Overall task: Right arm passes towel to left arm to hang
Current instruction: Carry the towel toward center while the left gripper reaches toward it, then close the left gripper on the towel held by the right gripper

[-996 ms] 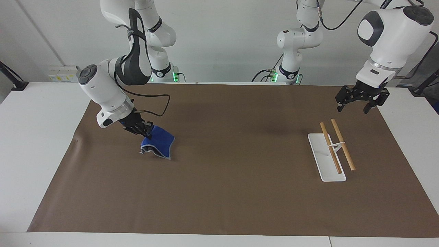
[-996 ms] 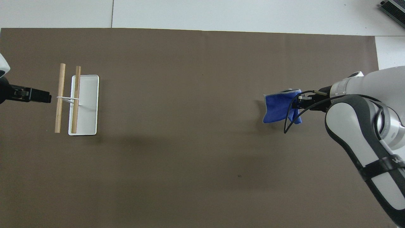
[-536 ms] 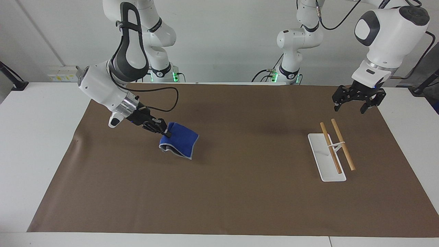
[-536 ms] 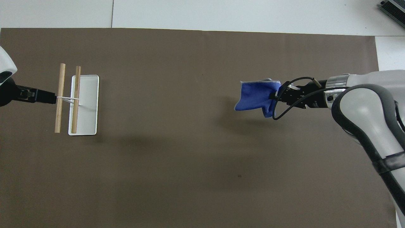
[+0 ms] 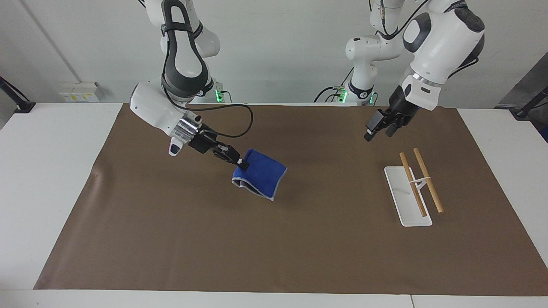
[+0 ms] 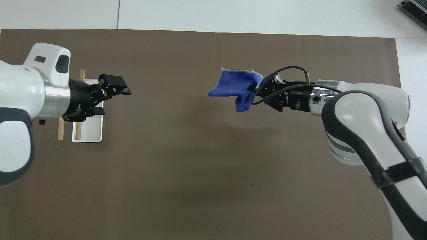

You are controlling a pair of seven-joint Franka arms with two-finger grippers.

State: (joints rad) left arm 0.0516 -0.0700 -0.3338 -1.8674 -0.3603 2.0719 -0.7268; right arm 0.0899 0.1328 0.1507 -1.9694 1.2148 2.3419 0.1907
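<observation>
My left gripper needs to grab the towel's loose edge (image 6: 215,90) sticking out from my right gripper's fingers, as the towel hangs slack from there.
The royal-blue towel (image 5: 261,174) (image 6: 235,87), edged in pale grey, hangs folded in the air above the brown mat, over its middle part. My right gripper (image 5: 243,164) (image 6: 255,89) is shut on one edge of it. My left gripper (image 5: 376,130) (image 6: 116,93) is raised over the mat beside the rack, open and empty, its jaws pointing toward the towel with a wide gap of mat between them. The rack (image 5: 414,188) (image 6: 87,131), a white tray base with two wooden rods, stands toward the left arm's end of the table.
The brown mat (image 5: 274,239) (image 6: 200,166) covers most of the white table (image 5: 47,171). In the overhead view my left wrist covers much of the rack.
My right gripper has carried the towel up and toward the table's middle. My left arm has swung from outside the rack over it toward the middle, turning its open gripper to face the towel.
</observation>
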